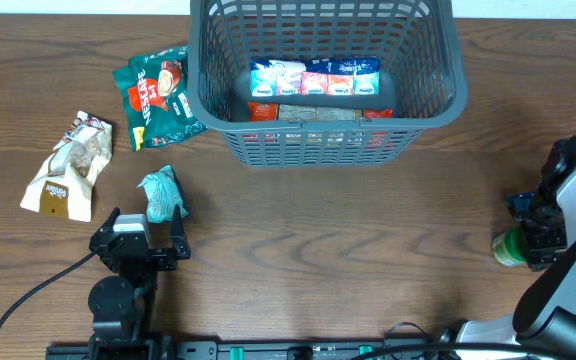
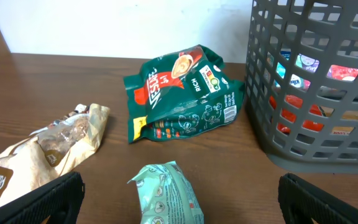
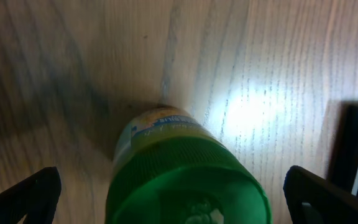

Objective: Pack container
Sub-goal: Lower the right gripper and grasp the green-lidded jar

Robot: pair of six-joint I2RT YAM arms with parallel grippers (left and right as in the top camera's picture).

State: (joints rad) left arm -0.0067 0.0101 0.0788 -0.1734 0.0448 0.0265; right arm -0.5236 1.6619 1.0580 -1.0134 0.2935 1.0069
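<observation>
The upright bottle needs to be packed upright, so my right gripper should next pick it up from above, across opposite sides of its body below the green cap (image 1: 508, 248) (image 3: 189, 186), which leaves the bottle's base free.
The dark grey lattice container (image 1: 423, 105) stands at the back centre of the table and holds several snack packets (image 1: 313, 78); its wall also shows in the left wrist view (image 2: 328, 140). My left gripper (image 1: 153, 240) is open, its fingers on either side of a small mint-green packet (image 1: 160, 193) that lies on the table, seen close in the left wrist view (image 2: 169, 196). My right gripper (image 1: 531, 232) is open around an upright bottle with a green cap (image 1: 508, 248), seen from above in the right wrist view (image 3: 188, 180).
A dark green snack bag (image 1: 158, 97) lies left of the container, also in the left wrist view (image 2: 182, 93). A beige-and-white snack bag (image 1: 70, 165) lies at the far left and shows in the left wrist view (image 2: 39, 152).
</observation>
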